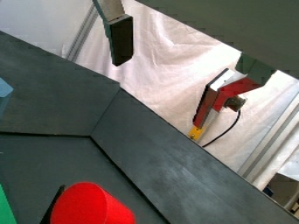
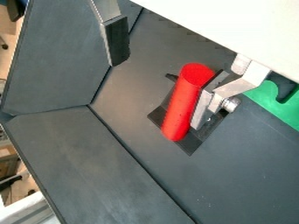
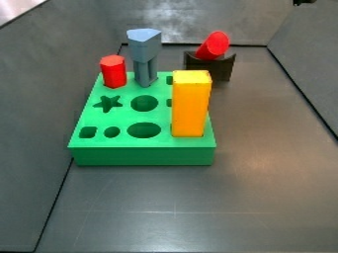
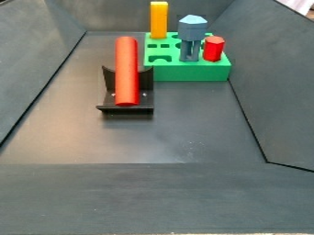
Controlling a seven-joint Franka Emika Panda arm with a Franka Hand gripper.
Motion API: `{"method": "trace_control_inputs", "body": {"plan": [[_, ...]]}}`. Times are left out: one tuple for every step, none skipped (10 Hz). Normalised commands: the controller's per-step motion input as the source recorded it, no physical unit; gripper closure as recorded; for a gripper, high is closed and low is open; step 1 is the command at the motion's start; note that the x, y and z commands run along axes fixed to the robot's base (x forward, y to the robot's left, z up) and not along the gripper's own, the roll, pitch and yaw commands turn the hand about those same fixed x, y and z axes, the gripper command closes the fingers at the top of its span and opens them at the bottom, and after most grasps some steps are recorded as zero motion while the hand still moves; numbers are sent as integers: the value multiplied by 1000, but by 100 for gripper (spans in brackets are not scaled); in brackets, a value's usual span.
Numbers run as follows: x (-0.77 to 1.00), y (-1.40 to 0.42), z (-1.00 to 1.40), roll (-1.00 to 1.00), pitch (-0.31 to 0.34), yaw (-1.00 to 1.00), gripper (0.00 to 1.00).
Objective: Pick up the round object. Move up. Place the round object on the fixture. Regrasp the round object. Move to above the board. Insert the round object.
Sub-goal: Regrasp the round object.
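My gripper grabs the round object by its raised end (image 3: 216,41) next, since that end stands free. The dark fixture hugs the object's lower part.
The round object is a smooth red cylinder (image 4: 125,66). It lies tilted in the notch of the dark fixture (image 4: 125,103), and shows in the other side view too (image 3: 214,43) on that fixture (image 3: 218,67). The green board (image 3: 145,138) stands next to the fixture. My gripper (image 2: 170,66) hangs above the cylinder (image 2: 184,101), open and empty. One dark-padded finger (image 2: 117,39) is well off to one side, and the other silver finger (image 2: 222,92) is well above the cylinder. The gripper barely shows in one side view, with just a fingertip at the top edge.
On the board stand an orange block (image 3: 192,102), a blue-grey prism (image 3: 142,54) and a short red hexagonal peg (image 3: 114,70). Dark sloping walls (image 4: 50,83) enclose the floor. A white cloth (image 1: 176,61) hangs beyond the wall.
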Motion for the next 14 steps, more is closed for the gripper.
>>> {"method": "trace_control_inputs", "body": {"plan": [[220,-63,-16,187,-1,191,0],[220,-62,-17,186,-2,162,0],[219,-60,-18,184,1,137,0],[213,-58,-22,176,10,113,0],[208,-55,-25,170,17,102,0],[202,-55,-28,161,26,96,0],[194,-55,-31,151,37,90,0],[189,-54,-31,146,43,91,0],[186,-53,-32,142,48,92,0],[184,-52,-32,140,50,93,0],[182,-50,-32,138,54,94,0],[181,-50,-32,137,55,95,0],[180,-49,-32,136,56,95,0],[180,-49,-31,136,57,96,0]]}}
